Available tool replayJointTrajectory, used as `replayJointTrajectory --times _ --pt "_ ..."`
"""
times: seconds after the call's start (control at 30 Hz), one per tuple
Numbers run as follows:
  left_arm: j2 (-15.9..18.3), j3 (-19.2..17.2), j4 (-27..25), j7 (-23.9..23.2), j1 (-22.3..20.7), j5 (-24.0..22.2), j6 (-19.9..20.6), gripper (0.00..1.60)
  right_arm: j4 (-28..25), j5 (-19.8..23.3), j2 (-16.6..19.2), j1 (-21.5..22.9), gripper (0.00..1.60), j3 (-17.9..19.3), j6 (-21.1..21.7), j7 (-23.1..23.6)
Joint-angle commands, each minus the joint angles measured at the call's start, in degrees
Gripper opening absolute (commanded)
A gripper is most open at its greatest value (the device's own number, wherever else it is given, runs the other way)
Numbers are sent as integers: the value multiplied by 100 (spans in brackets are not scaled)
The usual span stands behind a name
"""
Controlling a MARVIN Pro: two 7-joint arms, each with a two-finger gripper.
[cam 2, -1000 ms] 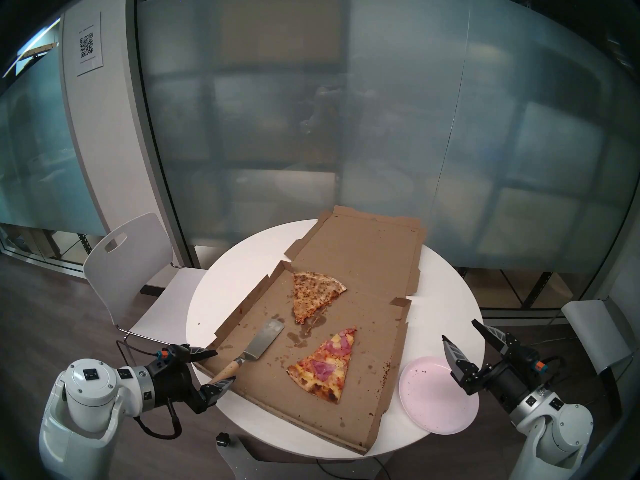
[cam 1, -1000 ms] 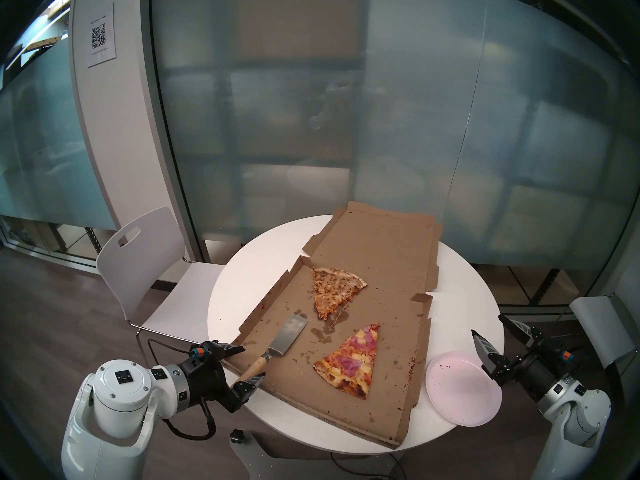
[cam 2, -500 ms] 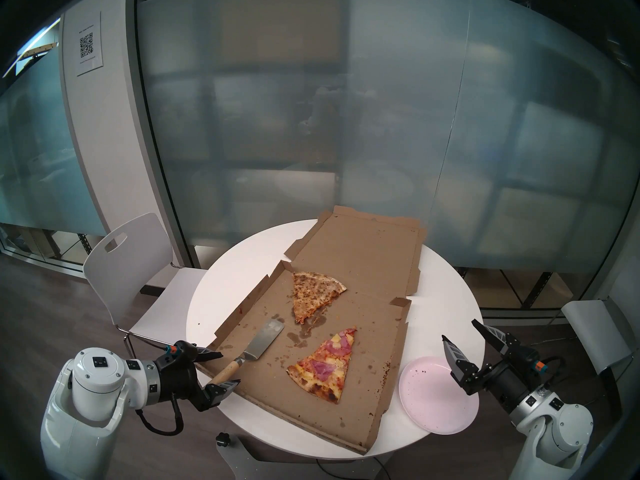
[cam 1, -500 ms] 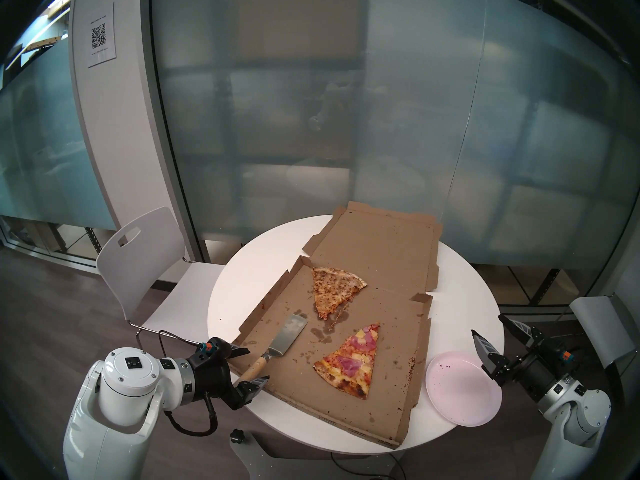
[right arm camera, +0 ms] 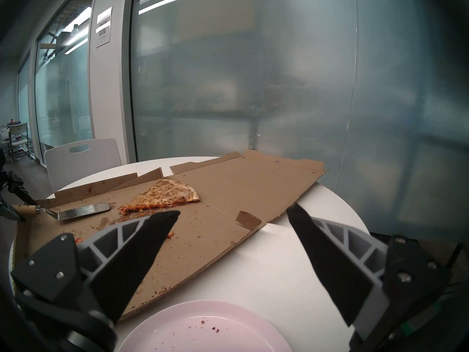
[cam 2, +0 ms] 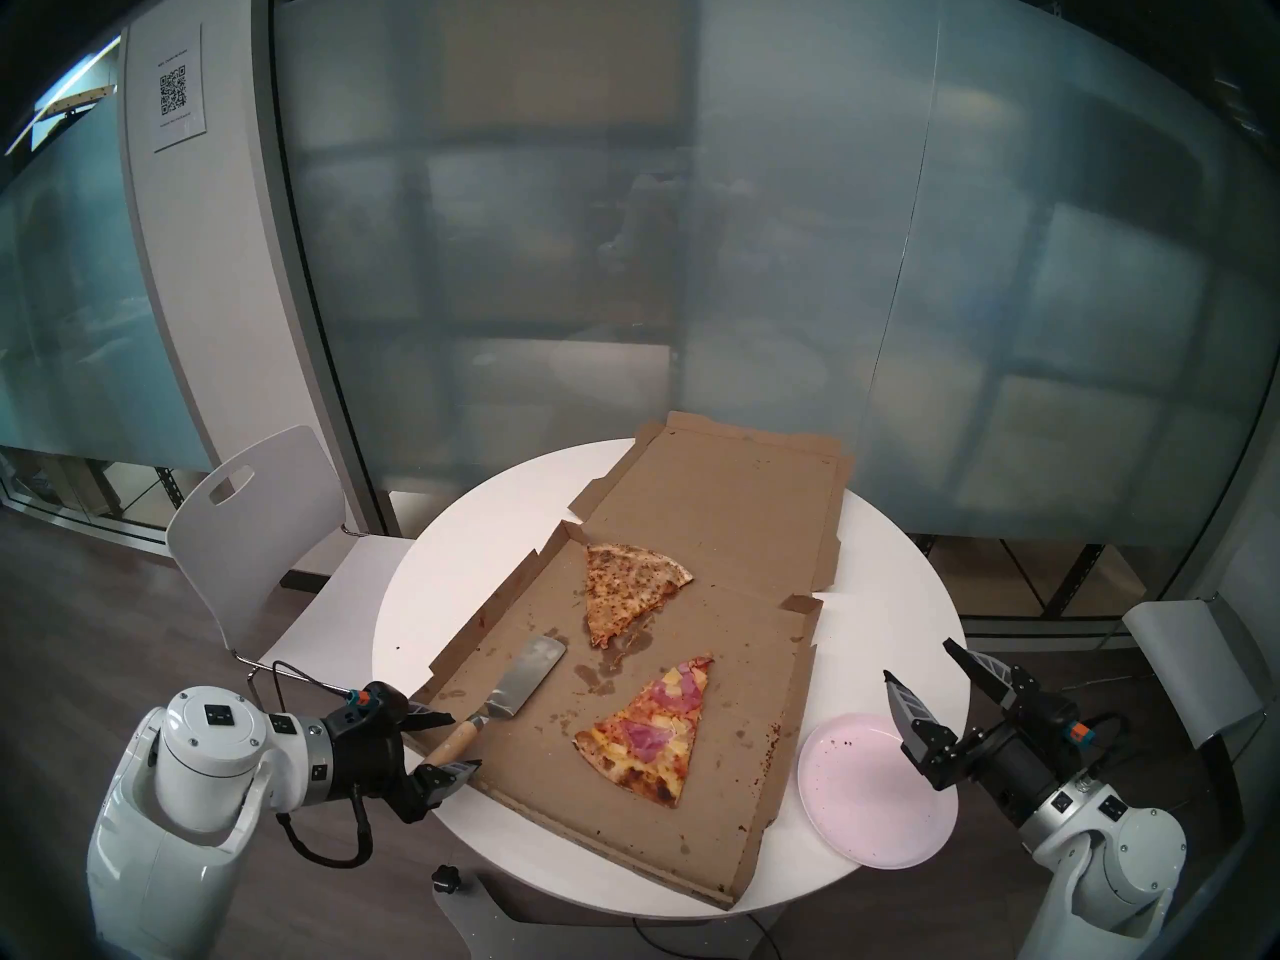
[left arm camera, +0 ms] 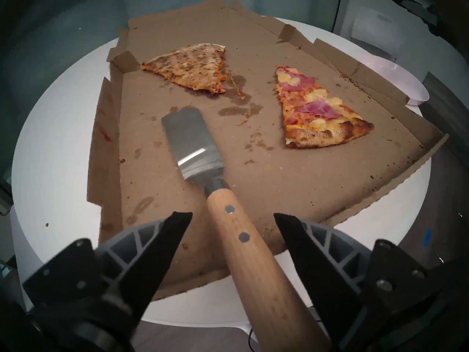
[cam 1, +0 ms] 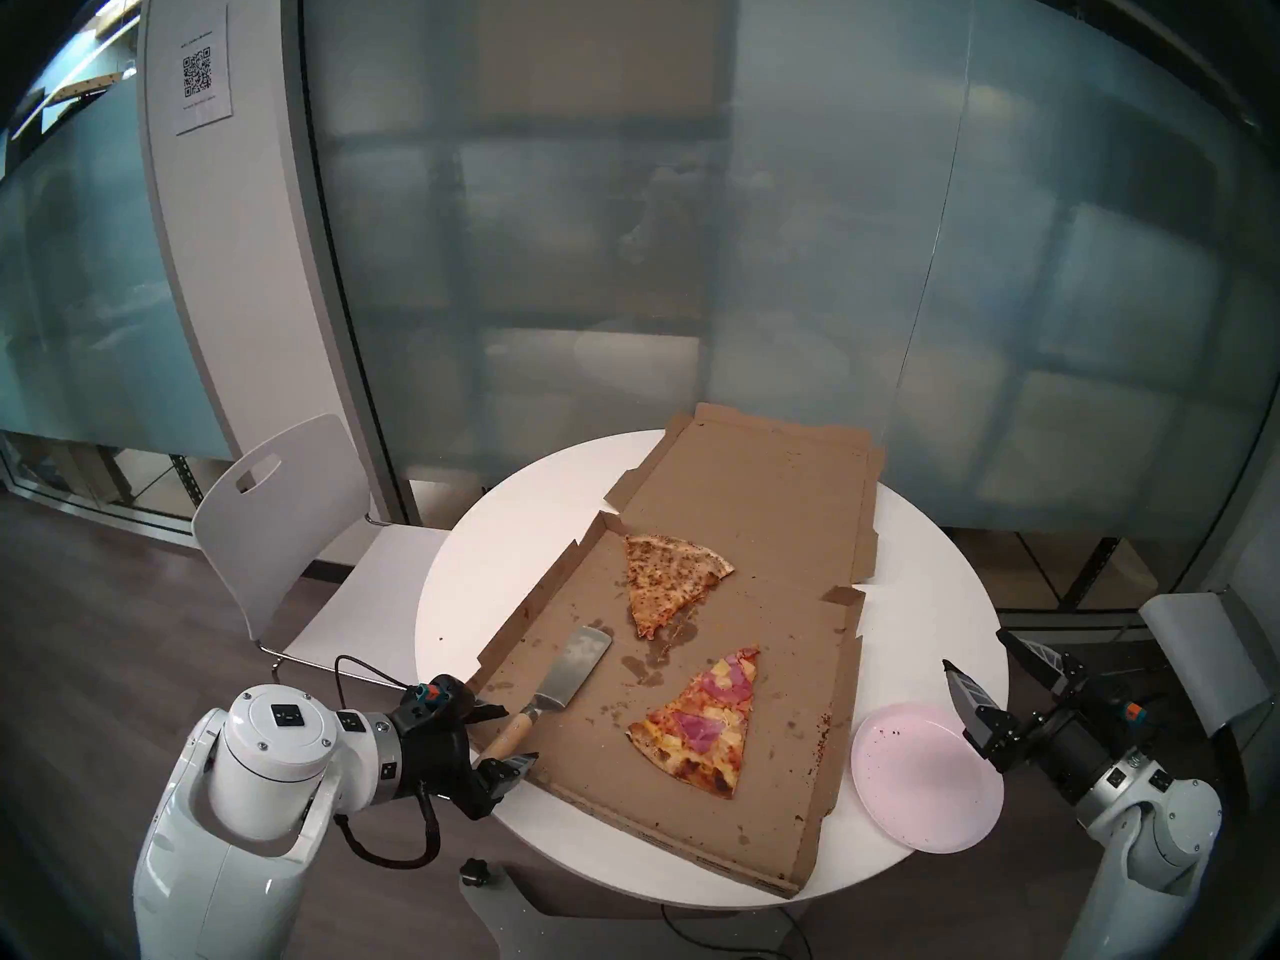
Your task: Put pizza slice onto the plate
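Observation:
The spatula's wide metal blade point(cam 1: 573, 665) lies flat on the cardboard, so the robot's left gripper will next grab the wooden handle point(cam 1: 509, 737) that sticks out over the edge of the box.
The pizza slice point(cam 1: 699, 719) with ham and pineapple lies in the open box, crust toward me; the left wrist view shows the slice point(left arm camera: 312, 110) at right. The pale pink plate point(cam 1: 914, 778) sits on the table right of the box and holds only crumbs. A metal spatula point(cam 1: 575, 668) rests in the box with its wooden handle point(left arm camera: 243, 242) sticking out over the near left edge. My left gripper point(cam 1: 509, 737) straddles that handle, open, with gaps on both sides point(left arm camera: 232, 215). My right gripper point(cam 1: 972, 647) hovers open over the plate's far right rim point(right arm camera: 233, 211).
A plain cheese slice point(cam 1: 665, 581) lies farther back in the cardboard box point(cam 1: 762, 785), whose lid lies flat behind. The round white table point(cam 1: 471, 591) has a white chair point(cam 1: 277, 522) at its left and another at far right. A frosted glass wall stands behind.
My left arm has moved forward along the spatula handle, and its fingers have drawn closer together around it. The right arm, slice and plate have not moved.

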Motion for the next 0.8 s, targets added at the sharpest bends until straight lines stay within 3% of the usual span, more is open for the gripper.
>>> replayJointTrajectory --times 0.0,0.23,0.37,0.4,0.6,0.77 --pt "17 -37 -35 -18 -59 -14 -27 77 -91 23 -4 36 160 -11 16 -7" --pt "59 -66 -45 -115 -95 -7 -44 60 -90 16 -11 43 160 -6 18 2" --pt "51 -101 -113 -121 -103 -18 -118 25 -90 12 -15 47 160 -3 18 7" --pt "54 -103 -141 -120 -104 -10 -119 3 -90 12 -15 48 160 -2 18 9" --pt "26 -147 -338 -55 -33 -4 -486 0 -88 6 -20 55 160 3 17 17" --pt "53 -176 -559 97 145 78 -1134 0 -85 2 -24 60 160 6 15 25"
